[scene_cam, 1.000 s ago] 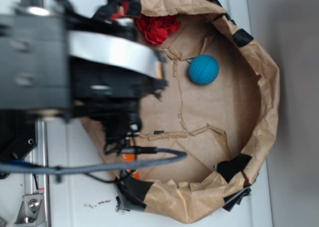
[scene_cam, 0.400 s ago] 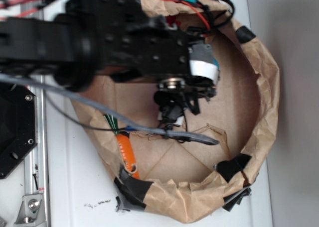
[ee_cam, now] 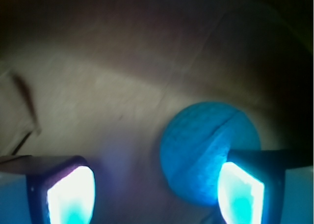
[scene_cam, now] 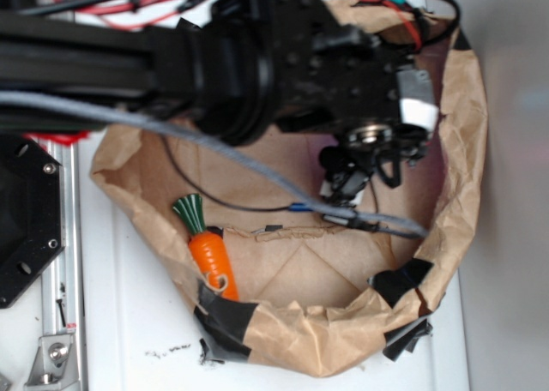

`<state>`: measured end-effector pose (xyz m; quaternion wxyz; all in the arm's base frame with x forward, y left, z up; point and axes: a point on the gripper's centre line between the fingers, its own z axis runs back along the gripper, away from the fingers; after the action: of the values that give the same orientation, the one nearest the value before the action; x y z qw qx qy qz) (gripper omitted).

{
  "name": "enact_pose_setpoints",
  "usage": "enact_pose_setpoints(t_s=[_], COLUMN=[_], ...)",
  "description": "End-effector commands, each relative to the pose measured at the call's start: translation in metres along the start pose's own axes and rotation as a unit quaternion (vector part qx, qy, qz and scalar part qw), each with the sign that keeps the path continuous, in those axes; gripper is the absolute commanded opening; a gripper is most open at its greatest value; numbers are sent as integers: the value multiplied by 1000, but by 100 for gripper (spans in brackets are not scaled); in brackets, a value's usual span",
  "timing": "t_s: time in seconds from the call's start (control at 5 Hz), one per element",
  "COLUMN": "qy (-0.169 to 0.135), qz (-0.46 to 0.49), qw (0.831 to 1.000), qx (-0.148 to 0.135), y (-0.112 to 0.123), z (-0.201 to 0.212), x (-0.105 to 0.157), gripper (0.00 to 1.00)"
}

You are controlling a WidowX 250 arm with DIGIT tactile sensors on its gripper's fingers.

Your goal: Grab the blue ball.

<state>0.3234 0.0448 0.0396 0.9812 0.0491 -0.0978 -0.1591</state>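
Observation:
My gripper should grab the round sides of the blue ball (ee_cam: 203, 145) next. Then it can lift the ball off the brown paper (ee_cam: 117, 106).
The blue ball (ee_cam: 203, 145) shows only in the wrist view, a teal sphere with a ridge line lying on brown paper. My gripper (ee_cam: 157, 197) is open and low over it. The ball sits only partly in the gap, partly under the right finger (ee_cam: 241, 193), which overlaps its lower right side. The left finger (ee_cam: 68, 194) stands well apart from it. In the exterior view the black arm and wrist (scene_cam: 377, 82) cover the ball and the fingers.
A brown paper bag ring with a crumpled rim (scene_cam: 467, 151) and black tape patches (scene_cam: 227, 322) encloses the work area. A toy carrot (scene_cam: 210, 252) lies at its lower left wall. Cables (scene_cam: 257, 172) hang from the arm above the bag floor.
The arm has swung over the bag and then further right, covering the ball. The carrot at lower left has come into full view. The bag's left wall has spread outward.

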Motion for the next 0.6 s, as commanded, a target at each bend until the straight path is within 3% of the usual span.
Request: enact_pose_setpoints(t_s=[0.0,0.2,0.4], qy=[8,6,28], qz=[-10,-6,-50], qw=[999,999,997], qx=[44,43,-46], y=[20,19,-11], z=[-2,5,50], x=[3,1,2], gripper=[91,0,0])
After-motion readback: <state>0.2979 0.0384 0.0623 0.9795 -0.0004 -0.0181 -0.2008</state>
